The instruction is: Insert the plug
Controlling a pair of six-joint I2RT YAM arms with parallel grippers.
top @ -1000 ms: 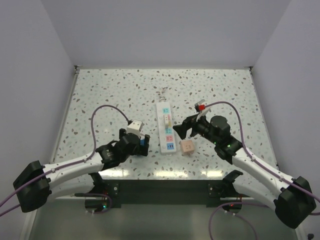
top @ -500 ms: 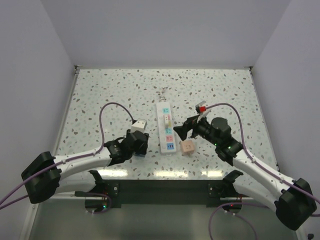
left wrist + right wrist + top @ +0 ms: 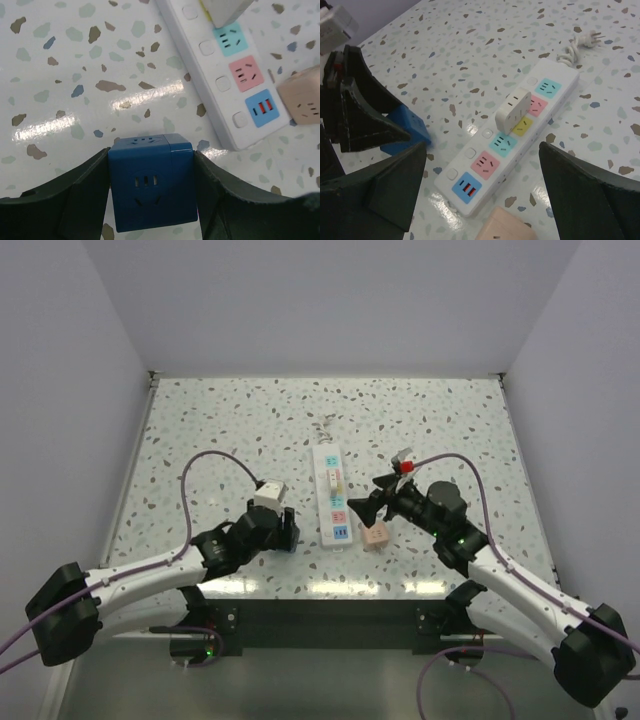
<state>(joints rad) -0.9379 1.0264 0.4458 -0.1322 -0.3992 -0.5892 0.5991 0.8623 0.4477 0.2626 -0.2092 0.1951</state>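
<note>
My right gripper grabs the blue cube plug [image 3: 410,129] next, across the sides my left gripper leaves uncovered, to insert the plug.
A white power strip [image 3: 332,502] lies lengthwise at the table's middle, with a white adapter [image 3: 335,478] plugged into it. Its teal, pink and blue sockets show in the left wrist view [image 3: 235,75]. My left gripper [image 3: 287,530] sits left of the strip's near end, shut on a blue cube plug [image 3: 152,182] with both fingers against its sides. My right gripper [image 3: 367,495] is open and empty above the strip's right side. In the right wrist view the strip [image 3: 515,140], the adapter [image 3: 513,110] and the blue cube [image 3: 410,131] all show.
A pink cube adapter [image 3: 376,534] rests just right of the strip's near end, below my right gripper; it also shows in the right wrist view [image 3: 507,227]. The strip's cord and plug [image 3: 321,427] lie beyond its far end. Walls enclose the table on three sides.
My left arm moved a little, and its gripper closed on the blue cube. My right gripper moved a little nearer, toward the pink cube.
</note>
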